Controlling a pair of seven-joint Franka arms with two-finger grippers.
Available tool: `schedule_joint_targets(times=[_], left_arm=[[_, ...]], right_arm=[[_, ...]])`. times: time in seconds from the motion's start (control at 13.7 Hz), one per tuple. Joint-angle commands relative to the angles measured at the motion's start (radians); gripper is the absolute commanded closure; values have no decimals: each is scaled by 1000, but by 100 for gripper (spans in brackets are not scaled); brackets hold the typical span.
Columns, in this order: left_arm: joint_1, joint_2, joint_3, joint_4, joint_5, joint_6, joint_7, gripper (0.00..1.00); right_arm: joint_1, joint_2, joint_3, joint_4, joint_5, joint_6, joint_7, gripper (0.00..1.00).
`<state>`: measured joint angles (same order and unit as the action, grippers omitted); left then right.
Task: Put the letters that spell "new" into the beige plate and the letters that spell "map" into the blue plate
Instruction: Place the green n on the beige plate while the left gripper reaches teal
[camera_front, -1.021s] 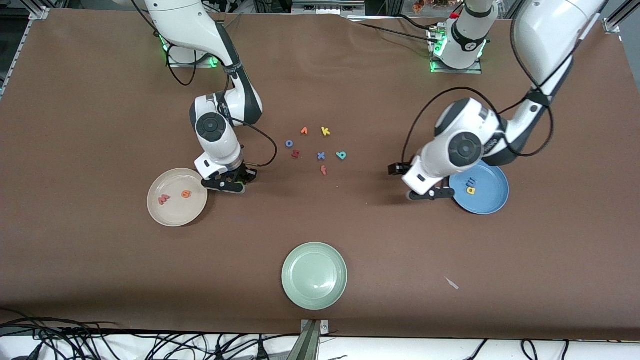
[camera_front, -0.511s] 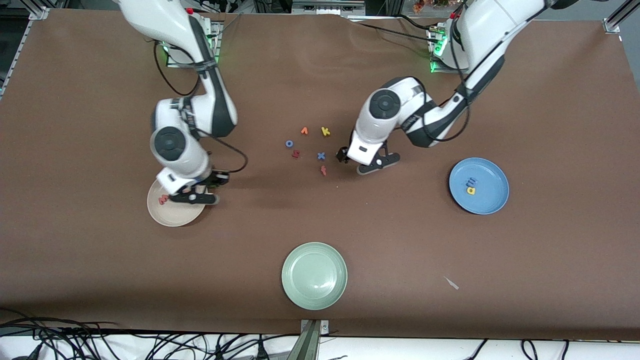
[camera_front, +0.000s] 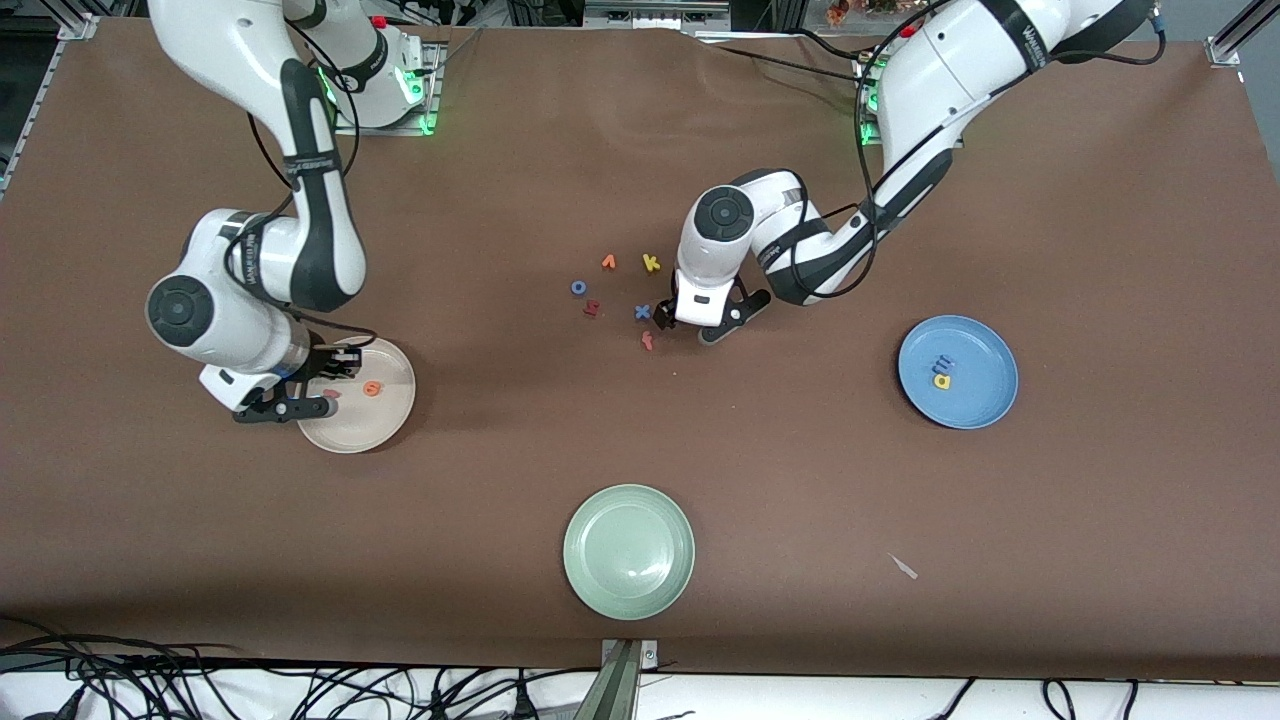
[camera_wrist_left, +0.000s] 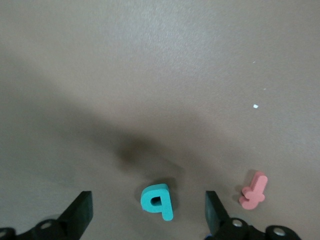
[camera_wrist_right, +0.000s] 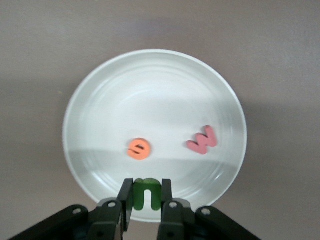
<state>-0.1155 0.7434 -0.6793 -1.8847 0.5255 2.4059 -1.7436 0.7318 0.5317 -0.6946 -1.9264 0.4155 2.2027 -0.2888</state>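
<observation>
I should grab the teal p next with my left gripper, across its round loop and stem (camera_wrist_left: 157, 200). The blue plate needs that letter to spell "map".
My right gripper (camera_wrist_right: 146, 197) is shut on the green n (camera_wrist_right: 146, 194) and hangs over the rim of the beige plate (camera_front: 365, 422). In that plate (camera_wrist_right: 100, 100) lie the orange e (camera_wrist_right: 139, 149) and the pinkish-red w (camera_wrist_right: 202, 140). My left gripper (camera_wrist_left: 148, 212) stands open just above the table, with the teal p (camera_wrist_left: 157, 200) lying flat between its fingers, touching neither. In the front view the left gripper (camera_front: 695, 325) hides that letter. The blue plate (camera_front: 978, 402) holds the light blue m (camera_front: 943, 362) and the yellow a (camera_front: 941, 380).
Loose letters lie beside the left gripper: a red f (camera_front: 648, 341), blue x (camera_front: 642, 312), blue o (camera_front: 578, 287), orange v (camera_front: 608, 262), yellow k (camera_front: 651, 263) and a dark red piece (camera_front: 591, 308). A pale green plate (camera_front: 628, 551) sits nearest the front camera.
The left arm swung from the blue plate to the letter cluster and now straddles the teal p. The right arm carried the green n over the beige plate toward its own end of the table.
</observation>
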Motion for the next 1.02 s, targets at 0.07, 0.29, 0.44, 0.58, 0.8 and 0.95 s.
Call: schedule_joint_targets(times=[0.07, 0.29, 0.44, 0.58, 0.8, 0.95], left_arm=[[-76, 17, 53, 35, 28, -4, -90, 15], [-76, 17, 53, 35, 19, -4, -109, 28], [-78, 17, 53, 35, 19, -4, -126, 39], [-78, 17, 52, 35, 19, -4, -126, 46], [-78, 17, 53, 35, 19, -4, -142, 54], [-78, 17, 53, 35, 19, -4, -143, 58]], right_arm=[[3, -6, 3, -45, 37, 60, -46, 73], [3, -7, 3, -43, 37, 58, -46, 41], [3, -7, 3, -39, 37, 54, -44, 36], [4, -13, 3, -25, 37, 46, -30, 28], [6, -21, 1, 79, 35, -64, 57, 0], [11, -21, -13, 195, 23, -185, 146, 0]])
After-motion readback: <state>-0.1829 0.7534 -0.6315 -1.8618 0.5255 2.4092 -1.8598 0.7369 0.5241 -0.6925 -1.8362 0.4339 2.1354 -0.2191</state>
